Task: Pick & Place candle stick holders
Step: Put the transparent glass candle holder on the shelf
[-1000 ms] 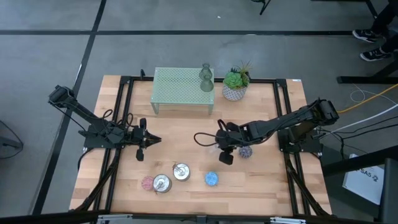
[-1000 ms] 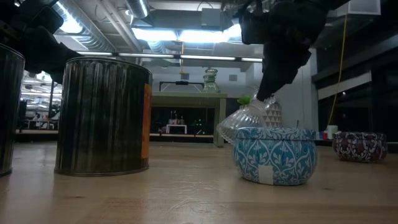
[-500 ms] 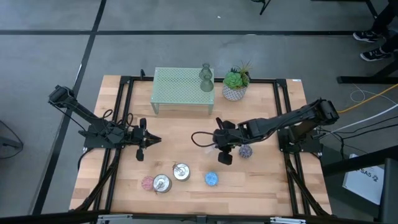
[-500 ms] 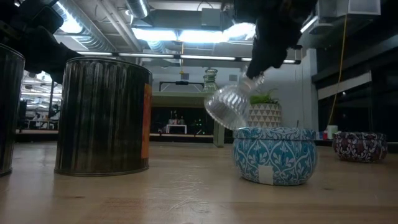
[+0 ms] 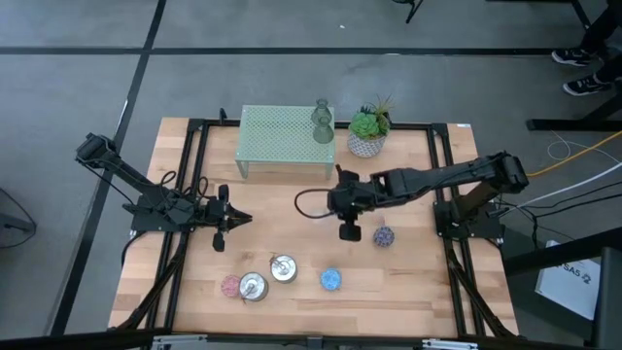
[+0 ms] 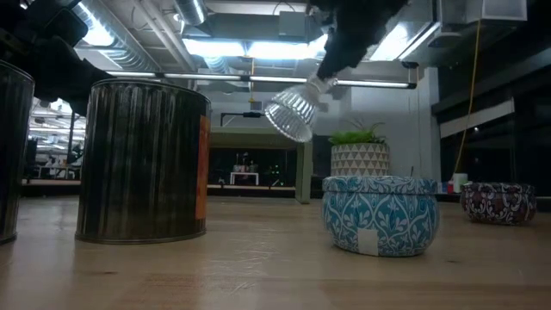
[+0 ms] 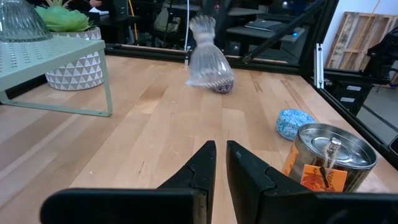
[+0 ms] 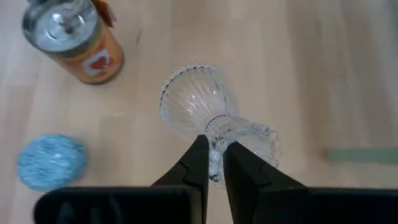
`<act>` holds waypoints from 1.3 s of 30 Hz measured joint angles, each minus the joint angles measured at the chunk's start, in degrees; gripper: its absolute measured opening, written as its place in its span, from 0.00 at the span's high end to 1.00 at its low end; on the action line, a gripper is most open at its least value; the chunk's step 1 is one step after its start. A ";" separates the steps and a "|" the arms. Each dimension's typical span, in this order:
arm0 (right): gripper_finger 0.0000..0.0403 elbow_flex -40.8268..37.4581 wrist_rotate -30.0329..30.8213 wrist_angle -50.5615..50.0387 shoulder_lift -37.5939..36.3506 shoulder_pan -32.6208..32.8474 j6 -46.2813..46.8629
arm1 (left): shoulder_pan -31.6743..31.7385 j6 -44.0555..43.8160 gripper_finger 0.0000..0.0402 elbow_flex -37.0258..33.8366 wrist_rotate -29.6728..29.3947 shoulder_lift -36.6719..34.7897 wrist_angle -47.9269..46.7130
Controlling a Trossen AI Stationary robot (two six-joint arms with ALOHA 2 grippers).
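Observation:
The clear glass holder hangs tilted, its ribbed bowl (image 8: 196,99) above the table, and would drop if my right gripper opened now. I should raise my right gripper about 5 cm before letting go.
My right gripper (image 5: 336,202) is shut on a clear ribbed glass candle stick holder (image 8: 198,109), held in the air over the table's middle; it also shows in the low view (image 6: 293,112). An olive-green glass holder (image 5: 322,122) stands on the mint mesh stand (image 5: 282,136). A purple holder (image 5: 384,235), a blue holder (image 5: 331,280), two silver tins (image 5: 283,268) (image 5: 254,286) and a pink holder (image 5: 230,286) rest on the table. My left gripper (image 5: 230,220) is shut and empty at the left. My right gripper pinches the scalloped rim of the glass holder's smaller end (image 8: 216,132) between its two fingers. The fingers lie over the smaller end's rim and slant down from above. The holder hangs tilted, bowl end lower, lifted clear of the table.
A green plant in a white patterned pot (image 5: 368,131) stands beside the stand at the far edge. The tins and small holders cluster near the front edge. Bare wood lies between the two grippers.
My right gripper has risen and gone toward the table's far edge and a little left, carrying the glass holder. The holder has gone from just above the table to well clear of it and has tipped, its bowl swinging lower.

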 joint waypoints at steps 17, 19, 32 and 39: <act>0.91 9.69 13.63 -3.08 -0.01 -9.04 -20.55 | 0.00 0.02 0.92 0.02 0.02 0.00 0.00; 0.91 9.69 13.66 -3.09 -0.01 -10.50 -20.79 | -0.01 0.00 0.92 0.02 0.01 0.02 0.00; 0.91 9.75 13.66 -4.86 1.51 -16.95 -21.86 | -0.02 0.02 0.92 0.01 0.02 0.02 0.00; 0.91 9.71 13.25 -5.35 1.95 -18.37 -21.89 | -0.02 0.01 0.92 0.00 0.02 0.02 -0.01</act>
